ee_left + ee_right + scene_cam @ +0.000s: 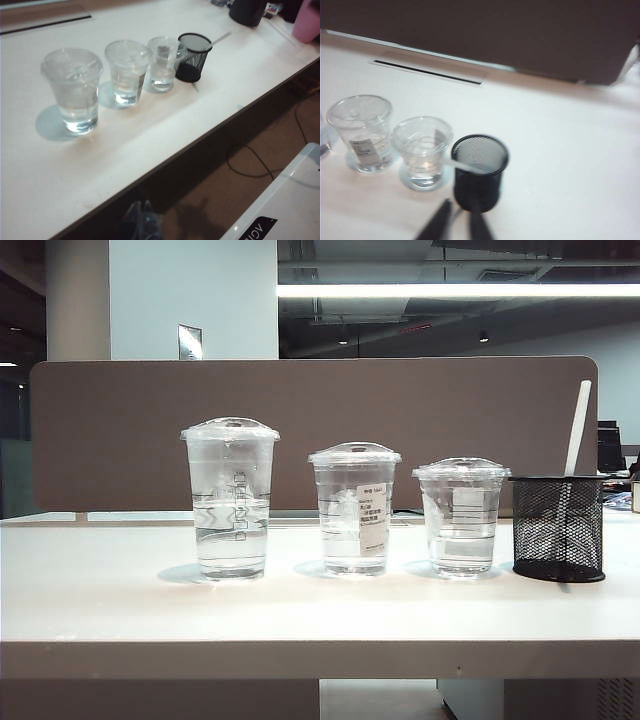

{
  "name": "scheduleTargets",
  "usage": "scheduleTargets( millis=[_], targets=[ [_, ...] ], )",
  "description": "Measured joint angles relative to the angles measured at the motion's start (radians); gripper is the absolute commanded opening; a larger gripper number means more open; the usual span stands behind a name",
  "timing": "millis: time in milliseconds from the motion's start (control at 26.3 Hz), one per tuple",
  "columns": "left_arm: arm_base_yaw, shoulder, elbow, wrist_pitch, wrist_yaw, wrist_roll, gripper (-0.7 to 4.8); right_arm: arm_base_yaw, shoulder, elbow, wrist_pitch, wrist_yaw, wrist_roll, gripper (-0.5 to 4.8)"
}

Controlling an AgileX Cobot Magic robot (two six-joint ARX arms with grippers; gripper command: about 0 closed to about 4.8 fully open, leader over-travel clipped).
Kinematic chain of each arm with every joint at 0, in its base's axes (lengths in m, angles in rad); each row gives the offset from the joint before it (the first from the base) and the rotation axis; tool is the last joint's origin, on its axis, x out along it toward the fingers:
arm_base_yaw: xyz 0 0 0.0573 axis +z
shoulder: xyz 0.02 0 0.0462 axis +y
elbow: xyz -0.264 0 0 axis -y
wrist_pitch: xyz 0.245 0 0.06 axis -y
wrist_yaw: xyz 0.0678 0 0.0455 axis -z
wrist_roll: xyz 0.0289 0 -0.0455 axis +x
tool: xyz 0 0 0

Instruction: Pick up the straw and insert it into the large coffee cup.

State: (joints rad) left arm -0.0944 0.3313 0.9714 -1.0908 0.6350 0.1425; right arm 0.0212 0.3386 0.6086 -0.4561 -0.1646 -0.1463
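The white straw needs to go into the large coffee cup (230,502), so my right gripper needs to grab the straw by its upper end (584,395) next.
The large coffee cup (230,502) stands at the left end of a row of three lidded clear cups and holds water. The white straw (577,430) leans upright in a black mesh holder (558,528) at the right end. Neither gripper shows in the exterior view. In the left wrist view, my left gripper (142,201) hangs shut and empty below the table's front edge, well short of the large coffee cup (72,90). My right gripper (461,206) hovers just in front of the mesh holder (480,172) and the straw (462,165), fingers slightly open with nothing between them.
A medium cup with a white label (355,510) and a short cup (462,515) stand between the large cup and the holder. A brown partition (310,430) runs behind the table. Dark and pink containers (306,22) sit at the far end; cables lie on the floor.
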Motion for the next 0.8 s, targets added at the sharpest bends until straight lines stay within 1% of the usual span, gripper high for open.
scheduleTargets(
  millis=[76, 152, 266, 342, 418, 495, 533, 571, 685, 799],
  targets=[
    [0.000, 0.000, 0.000, 0.008, 0.011, 0.000, -0.03, 0.000, -0.010, -0.084, 0.092, -0.003, 0.047, 1.00],
    [0.000, 0.000, 0.000, 0.017, 0.014, 0.000, -0.03, 0.000, -0.016, -0.179, 0.222, -0.004, 0.067, 1.10],
    [0.000, 0.000, 0.000, 0.026, 0.017, 0.000, -0.03, 0.010, -0.014, -0.272, 0.370, -0.004, 0.094, 1.23],
    [0.000, 0.000, 0.000, 0.026, 0.018, 0.000, -0.03, 0.028, -0.014, -0.332, 0.463, -0.002, 0.100, 1.59],
    [0.000, 0.000, 0.000, 0.025, 0.017, 0.000, -0.03, 0.049, -0.014, -0.384, 0.538, 0.006, 0.101, 1.80],
    [0.000, 0.000, 0.000, 0.025, 0.017, -0.001, -0.03, 0.071, -0.014, -0.423, 0.594, 0.022, 0.103, 1.81],
    [0.000, 0.000, 0.000, 0.025, 0.018, -0.001, -0.03, 0.100, 0.005, -0.458, 0.652, 0.056, 0.102, 1.82],
    [0.000, 0.000, 0.000, 0.025, 0.018, -0.001, -0.03, 0.111, 0.023, -0.472, 0.676, 0.071, 0.103, 1.82],
    [0.000, 0.000, 0.000, 0.025, 0.021, -0.001, -0.03, 0.146, 0.124, -0.505, 0.740, 0.096, 0.102, 1.82],
    [0.000, 0.000, 0.000, 0.025, 0.035, -0.001, -0.03, 0.162, 0.241, -0.502, 0.838, 0.112, 0.101, 2.10]
  ],
)
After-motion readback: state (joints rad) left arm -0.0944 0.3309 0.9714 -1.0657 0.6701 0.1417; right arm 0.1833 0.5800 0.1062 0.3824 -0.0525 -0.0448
